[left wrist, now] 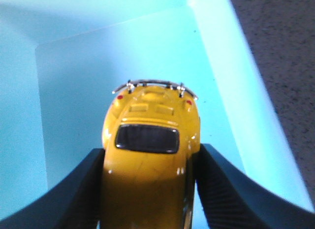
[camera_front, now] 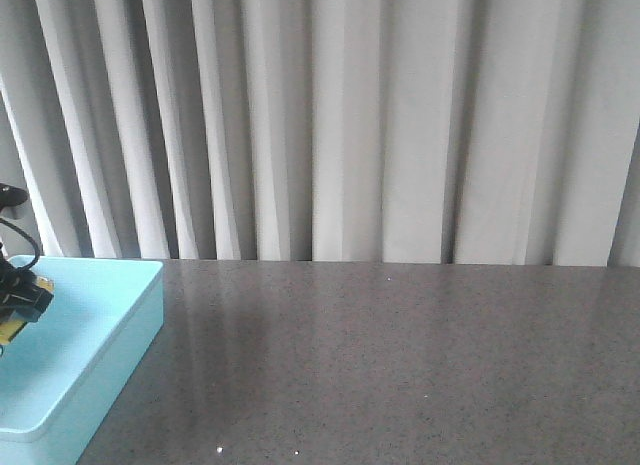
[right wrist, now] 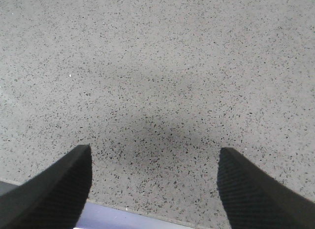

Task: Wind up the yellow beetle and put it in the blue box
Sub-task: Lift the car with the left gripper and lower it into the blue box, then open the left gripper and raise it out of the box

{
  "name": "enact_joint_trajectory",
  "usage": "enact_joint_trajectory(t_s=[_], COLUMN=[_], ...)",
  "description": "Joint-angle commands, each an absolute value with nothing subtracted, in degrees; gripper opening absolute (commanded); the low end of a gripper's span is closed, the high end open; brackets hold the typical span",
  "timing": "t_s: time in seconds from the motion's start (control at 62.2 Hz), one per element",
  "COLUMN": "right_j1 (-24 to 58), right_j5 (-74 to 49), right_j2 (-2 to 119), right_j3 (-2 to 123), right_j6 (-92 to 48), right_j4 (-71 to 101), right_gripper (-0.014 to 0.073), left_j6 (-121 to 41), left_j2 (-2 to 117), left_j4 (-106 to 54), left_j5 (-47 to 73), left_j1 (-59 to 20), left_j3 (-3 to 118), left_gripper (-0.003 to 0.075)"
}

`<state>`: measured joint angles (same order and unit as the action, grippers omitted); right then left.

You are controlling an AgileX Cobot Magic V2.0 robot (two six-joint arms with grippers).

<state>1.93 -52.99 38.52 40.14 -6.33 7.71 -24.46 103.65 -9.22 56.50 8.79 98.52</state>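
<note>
My left gripper should lower the yellow beetle before it lets go, because the beetle is still above the bottom of the blue box in the left wrist view.
My left gripper (left wrist: 147, 155) is shut on the yellow beetle (left wrist: 150, 140), its black fingers (left wrist: 78, 189) pressed against both sides of the car. The beetle hangs over the inside of the blue box (left wrist: 64, 81), its chrome bumper pointing away from the fingers. In the front view the blue box (camera_front: 100, 365) sits at the left edge of the table, and my left gripper (camera_front: 20, 303) shows above it with a bit of yellow in it. My right gripper (right wrist: 155, 160) is open and empty over bare speckled grey tabletop; it is out of the front view.
The grey speckled table (camera_front: 400, 365) stretches right of the box. A white pleated curtain (camera_front: 350, 115) hangs behind the table. In the right wrist view the table's front edge (right wrist: 147, 216) shows near the fingers.
</note>
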Motion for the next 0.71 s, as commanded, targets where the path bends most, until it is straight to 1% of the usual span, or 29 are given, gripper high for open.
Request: enact_joint_trajectory(t_s=[0.0,0.177,0.386,0.691], right_j1=[1.91,1.91,1.91,1.91], right_j5=[-50.22,-50.22,-50.22,-50.22], right_j2=[38.58,38.58,38.58,38.58], right_j3=[41.49,41.49,41.49,41.49], right_j6=[-6.31,-6.31,-6.31,-6.31], right_j4=[8.02,8.02,8.02,8.02], right_gripper=[0.0515,0.0515,0.0515,0.0515], left_j6=[-22.78,-22.78,-22.78,-22.78], left_j2=[103.37,108.09,112.36,115.46], left_j4=[-10.35,-10.54,-10.3,-9.29], left_j5=[51.87,48.52,47.24,46.73], left_j1=[9.56,9.56,9.56,9.56], left_j3=[100.01,100.01,100.01,100.01], left_gripper=[0.0231,0.0231,0.0231,0.0232])
